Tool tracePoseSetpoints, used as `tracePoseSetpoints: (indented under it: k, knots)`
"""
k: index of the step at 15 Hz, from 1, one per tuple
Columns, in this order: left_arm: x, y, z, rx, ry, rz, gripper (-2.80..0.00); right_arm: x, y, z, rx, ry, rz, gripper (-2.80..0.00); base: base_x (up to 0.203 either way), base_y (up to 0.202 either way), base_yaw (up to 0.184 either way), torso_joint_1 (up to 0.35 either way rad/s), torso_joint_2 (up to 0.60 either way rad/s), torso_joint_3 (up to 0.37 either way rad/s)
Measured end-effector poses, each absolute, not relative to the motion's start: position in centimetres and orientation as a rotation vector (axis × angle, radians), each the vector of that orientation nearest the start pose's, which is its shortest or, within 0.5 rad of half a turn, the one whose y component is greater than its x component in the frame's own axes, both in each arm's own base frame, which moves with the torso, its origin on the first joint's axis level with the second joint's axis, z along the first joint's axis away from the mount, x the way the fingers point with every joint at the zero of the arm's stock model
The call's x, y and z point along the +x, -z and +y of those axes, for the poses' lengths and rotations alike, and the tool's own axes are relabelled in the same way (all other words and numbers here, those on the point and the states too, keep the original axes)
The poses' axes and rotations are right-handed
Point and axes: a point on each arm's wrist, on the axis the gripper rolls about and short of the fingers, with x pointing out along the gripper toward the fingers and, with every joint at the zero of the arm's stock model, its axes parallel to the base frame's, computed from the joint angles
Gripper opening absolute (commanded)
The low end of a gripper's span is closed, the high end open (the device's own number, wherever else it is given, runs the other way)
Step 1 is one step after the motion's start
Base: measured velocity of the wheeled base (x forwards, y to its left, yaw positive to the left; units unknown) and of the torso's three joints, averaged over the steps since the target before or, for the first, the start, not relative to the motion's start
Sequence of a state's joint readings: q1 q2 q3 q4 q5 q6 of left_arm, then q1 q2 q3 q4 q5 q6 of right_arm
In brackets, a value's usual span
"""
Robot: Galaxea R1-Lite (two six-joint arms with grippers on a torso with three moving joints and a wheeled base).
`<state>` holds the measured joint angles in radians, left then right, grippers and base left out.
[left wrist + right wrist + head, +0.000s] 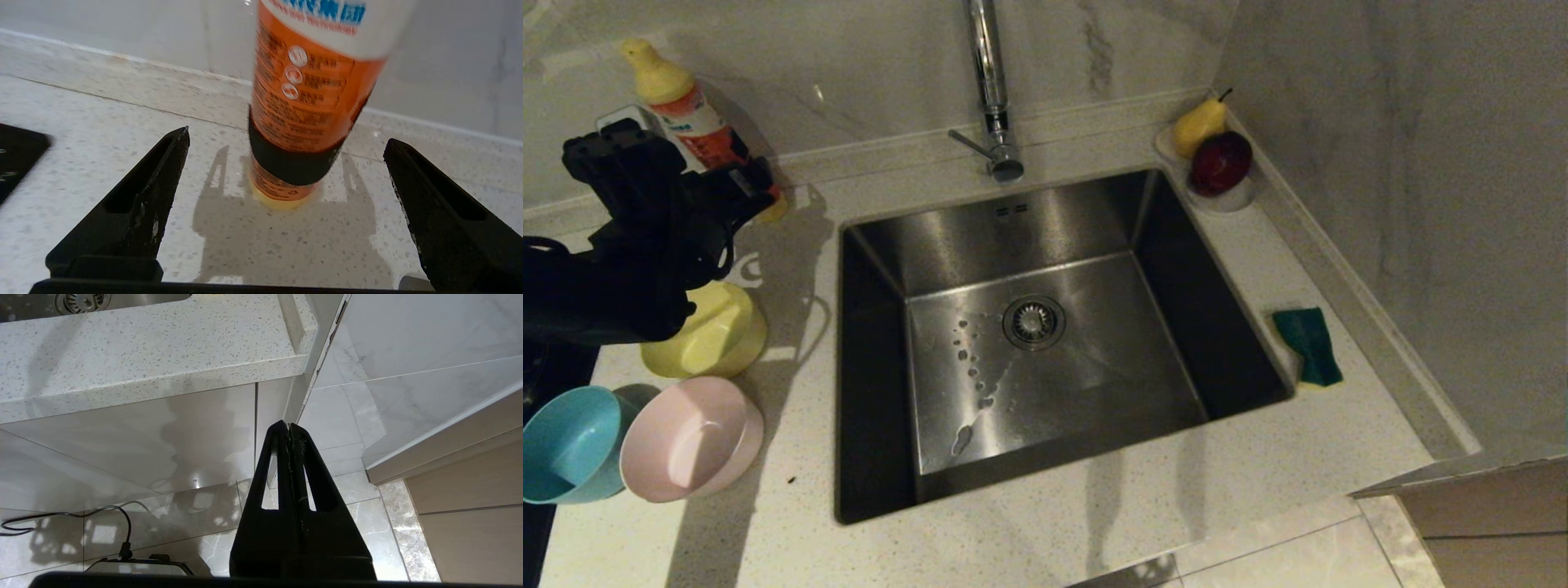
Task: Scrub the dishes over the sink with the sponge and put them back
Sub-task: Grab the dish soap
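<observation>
The fingers of my left gripper are short of the bottle, above empty counter, and would miss if they closed now. My left gripper should move toward the orange detergent bottle before it closes on the bottle.
Three bowls stand on the counter left of the sink: a yellow bowl, a pink bowl and a light blue bowl. The sponge, green face up, lies on the counter right of the sink. My left gripper hovers above and behind the yellow bowl, beside an orange detergent bottle. In the left wrist view that gripper is open, and the bottle stands just beyond its fingertips, untouched. My right gripper hangs shut and empty in front of the counter edge.
A tall chrome tap rises behind the sink. A small white dish with a pear and a red fruit sits at the back right corner. A wall runs along the right side. A black hob edge lies left of the bowls.
</observation>
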<state>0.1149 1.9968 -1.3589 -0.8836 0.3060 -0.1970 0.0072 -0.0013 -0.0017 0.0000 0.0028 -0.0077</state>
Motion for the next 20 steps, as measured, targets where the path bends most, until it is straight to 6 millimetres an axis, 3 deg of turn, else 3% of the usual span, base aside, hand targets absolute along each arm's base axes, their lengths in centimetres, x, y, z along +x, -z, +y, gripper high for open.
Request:
tracePoseSetpoints:
  k: [20]
  knots:
    - [44.8, -24.7, 6.0, -0.173, -0.377, -0.343, 0.0, -2.3, -7.6, 0.0, -0.008, -0.01, -0.003, -2.8, 0.0, 0.0, 0.0, 0.0, 0.0, 0.0]
